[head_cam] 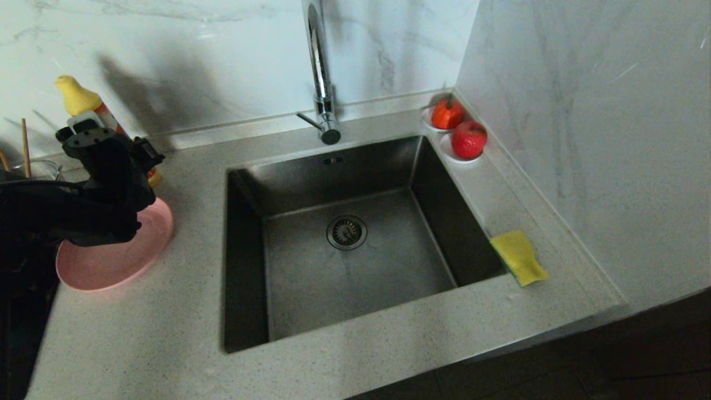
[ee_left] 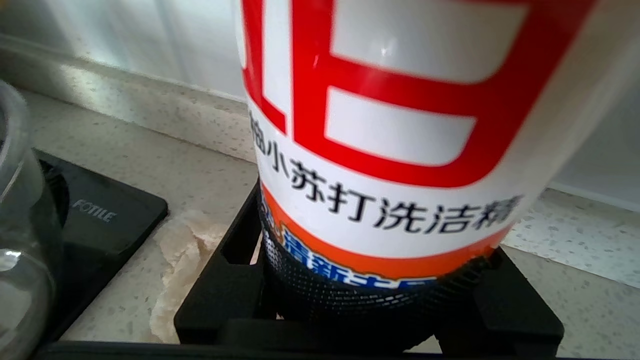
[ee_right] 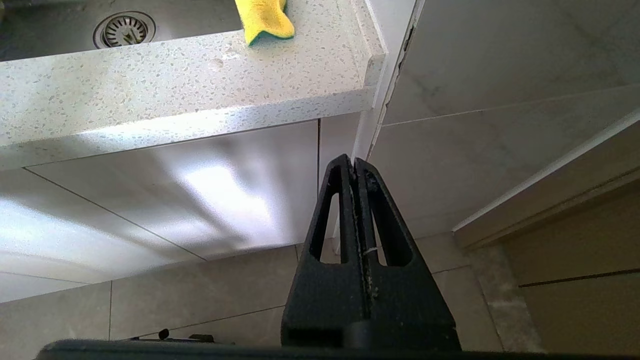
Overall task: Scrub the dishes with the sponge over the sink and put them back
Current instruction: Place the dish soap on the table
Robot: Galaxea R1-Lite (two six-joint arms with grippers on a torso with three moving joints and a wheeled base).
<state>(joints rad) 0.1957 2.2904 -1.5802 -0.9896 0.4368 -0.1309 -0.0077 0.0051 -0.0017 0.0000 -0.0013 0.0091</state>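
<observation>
The bottle's base sits at the counter behind the pink plate, so the bottle is ready for my left gripper to open now.
The pink plate lies on the counter left of the sink, partly under my left arm. Above its far rim, my left gripper is shut on a white-and-red detergent bottle with a yellow cap, its fingers pressed against the bottle's lower sides. The yellow sponge rests on the counter at the sink's right rim. My right gripper hangs shut and holds nothing, below the counter's front edge.
A chrome tap stands behind the sink. Two red fruits on white saucers sit at the back right corner. A beige rag, a black cooktop and a glass cup with chopsticks are beside the bottle.
</observation>
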